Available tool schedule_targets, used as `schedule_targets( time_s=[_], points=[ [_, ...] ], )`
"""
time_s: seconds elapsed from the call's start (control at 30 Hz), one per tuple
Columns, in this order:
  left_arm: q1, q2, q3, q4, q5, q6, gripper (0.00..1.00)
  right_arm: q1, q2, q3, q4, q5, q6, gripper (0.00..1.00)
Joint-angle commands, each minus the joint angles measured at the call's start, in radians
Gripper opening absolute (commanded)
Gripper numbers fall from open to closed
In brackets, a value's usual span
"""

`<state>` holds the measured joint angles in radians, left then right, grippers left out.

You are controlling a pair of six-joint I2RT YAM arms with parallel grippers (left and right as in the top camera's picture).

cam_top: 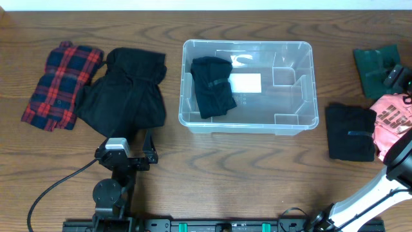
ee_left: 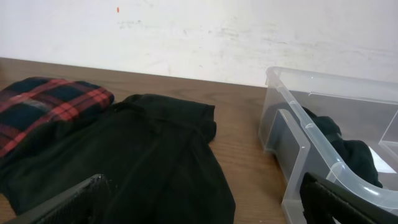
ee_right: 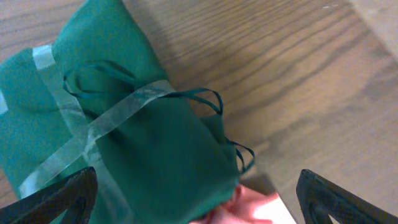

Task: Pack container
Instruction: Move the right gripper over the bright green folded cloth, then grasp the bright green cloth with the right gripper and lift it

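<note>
I need to pack the dark green garment [ee_right: 124, 124] still folded, so my right gripper needs to pinch it across its folded layers beside the clear tape, near the pink garment.
The clear lidless container [cam_top: 293, 122] sits mid-table with a folded black garment [cam_top: 212, 86] in its left part and a white label on its base. It also shows in the left wrist view [ee_left: 292, 137]. My left gripper [cam_top: 132, 158] is open and empty near the front edge, just below a black garment [cam_top: 125, 93], which lies between its fingers in the left wrist view [ee_left: 155, 162]. My right gripper [cam_top: 398, 76] is open at the far right, over a dark green folded garment [ee_right: 124, 124] bound with clear tape and a pink garment [cam_top: 393, 113].
A red plaid garment [cam_top: 61, 84] lies at the far left. Another black folded garment [cam_top: 349, 132] lies right of the container. The green garment [cam_top: 373, 64] lies near the table's right edge.
</note>
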<state>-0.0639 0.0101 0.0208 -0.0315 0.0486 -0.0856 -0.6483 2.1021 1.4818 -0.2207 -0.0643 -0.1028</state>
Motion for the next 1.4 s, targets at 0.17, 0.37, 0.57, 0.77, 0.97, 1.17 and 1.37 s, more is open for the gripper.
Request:
schedule_targets(
  time_s=[0.17,0.37,0.57,0.77,0.97,1.17,1.37],
  points=[
    [-0.005,-0.006,-0.017,-0.036,-0.015,-0.002,0.98,-0.03,0.058,0.002,0.113,-0.107,-0.041,0.99],
    [-0.005,-0.006,-0.017,-0.036,-0.015,-0.002,0.98,-0.03,0.101,0.002,0.17,-0.188,-0.04,0.99],
    [-0.005,-0.006,-0.017,-0.036,-0.015,-0.002,0.98,-0.035,0.161,0.002,0.181,-0.187,0.031,0.99],
    [-0.005,-0.006,-0.017,-0.036,-0.016,-0.002,0.98,-0.04,0.202,0.002,0.145,-0.209,0.058,0.9],
    [-0.005,-0.006,-0.017,-0.036,-0.015,-0.002,0.98,-0.04,0.164,0.003,0.122,-0.277,0.058,0.31],
    [-0.005,-0.006,-0.017,-0.036,-0.015,-0.002,0.98,-0.04,0.071,0.003,0.081,-0.277,0.058,0.19],
    [-0.005,-0.006,-0.017,-0.036,-0.015,-0.002,0.98,-0.033,-0.09,0.003,0.082,-0.285,0.058,0.08]
  ],
)
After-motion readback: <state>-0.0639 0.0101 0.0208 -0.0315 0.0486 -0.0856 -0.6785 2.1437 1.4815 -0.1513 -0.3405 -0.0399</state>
